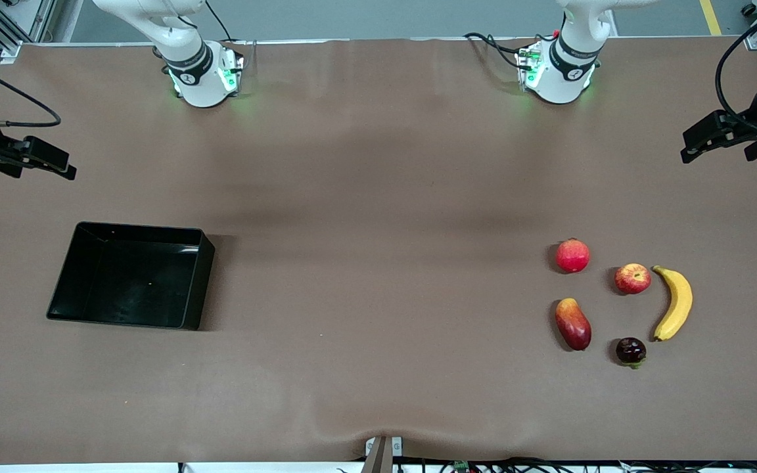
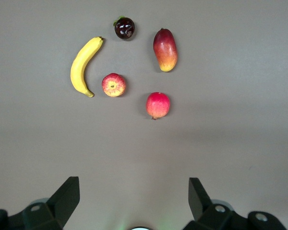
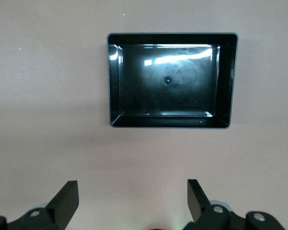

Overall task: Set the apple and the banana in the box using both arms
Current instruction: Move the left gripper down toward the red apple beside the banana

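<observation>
The robot's left gripper needs to place the apple (image 1: 633,278) in the black box, so it should next take hold of the apple by its rounded sides around the stem.
The apple (image 1: 633,278) lies on the table toward the left arm's end, right beside the banana (image 1: 675,303). Both show in the left wrist view: the apple (image 2: 114,85) and the banana (image 2: 84,64). The black box (image 1: 198,279) stands empty toward the right arm's end and shows in the right wrist view (image 3: 114,79). My left gripper (image 1: 688,155) is open and empty, held over bare table apart from the fruits; its open jaws show in the left wrist view (image 2: 134,191). My right gripper (image 1: 68,173) is open and empty over bare table apart from the box; its open jaws show in the right wrist view (image 3: 133,191).
Three other fruits lie by the apple: a uniformly red round fruit (image 1: 572,255), a red-yellow mango (image 1: 573,324) and a small dark fruit (image 1: 631,351). The brown table stretches wide between the box and the fruits. Cables run along the front edge.
</observation>
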`<state>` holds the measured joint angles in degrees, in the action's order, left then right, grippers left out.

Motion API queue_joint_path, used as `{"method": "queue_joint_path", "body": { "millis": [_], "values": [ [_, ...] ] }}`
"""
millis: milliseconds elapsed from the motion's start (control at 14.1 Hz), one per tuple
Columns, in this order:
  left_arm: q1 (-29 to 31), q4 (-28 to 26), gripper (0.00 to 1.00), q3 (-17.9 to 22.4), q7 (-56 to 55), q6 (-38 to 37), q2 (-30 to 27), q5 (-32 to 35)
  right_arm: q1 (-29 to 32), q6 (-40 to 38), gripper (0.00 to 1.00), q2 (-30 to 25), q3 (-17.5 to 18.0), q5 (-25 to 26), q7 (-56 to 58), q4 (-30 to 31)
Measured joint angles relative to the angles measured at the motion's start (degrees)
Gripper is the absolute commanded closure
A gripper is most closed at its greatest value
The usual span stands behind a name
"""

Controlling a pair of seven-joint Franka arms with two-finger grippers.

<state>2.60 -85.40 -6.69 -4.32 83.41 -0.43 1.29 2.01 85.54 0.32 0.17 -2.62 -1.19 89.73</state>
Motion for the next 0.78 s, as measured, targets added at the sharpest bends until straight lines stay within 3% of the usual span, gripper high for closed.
{"method": "queue_joint_path", "body": {
  "millis": [498,782],
  "values": [
    [1.1,-1.1,0.0,0.7,0.1,1.5,2.3,2.5,0.0,0.0,0.0,0.0,0.0,0.2,0.7,0.0],
    [6.3,-11.0,0.0,0.9,0.6,19.2,7.4,2.9,0.0,0.0,0.0,0.0,0.0,0.2,0.7,0.0]
  ]
}}
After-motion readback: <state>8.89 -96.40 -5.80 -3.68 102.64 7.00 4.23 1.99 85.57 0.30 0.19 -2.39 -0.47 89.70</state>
